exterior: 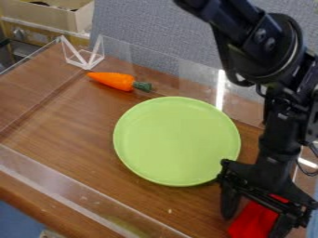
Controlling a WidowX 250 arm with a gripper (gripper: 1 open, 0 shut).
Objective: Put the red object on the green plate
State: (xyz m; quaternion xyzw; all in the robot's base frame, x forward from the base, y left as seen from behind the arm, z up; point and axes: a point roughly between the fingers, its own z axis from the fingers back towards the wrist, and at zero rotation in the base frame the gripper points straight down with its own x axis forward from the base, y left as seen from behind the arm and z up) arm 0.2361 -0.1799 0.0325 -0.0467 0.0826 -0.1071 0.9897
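I should pick up the red object by its middle (pixel 255 219) next, so I can put it on the green plate (pixel 177 139).
The green plate (pixel 177 139) lies flat in the middle of the wooden table. The red object (pixel 255 223) sits at the bottom right corner, right of the plate's near edge. My gripper (pixel 259 212) points down over it with black fingers (pixel 232 202) standing either side of the red object. The jaws are spread wide around it. I cannot tell whether the pads touch it. Its lower end is cut off by the frame edge.
An orange carrot (pixel 113 81) with a green stem end lies behind the plate at the left. A clear acrylic wall (pixel 50 79) rims the wooden table (pixel 50 112). A clear acrylic stand (pixel 85 54) sits at the back left. My black arm (pixel 255 42) fills the upper right.
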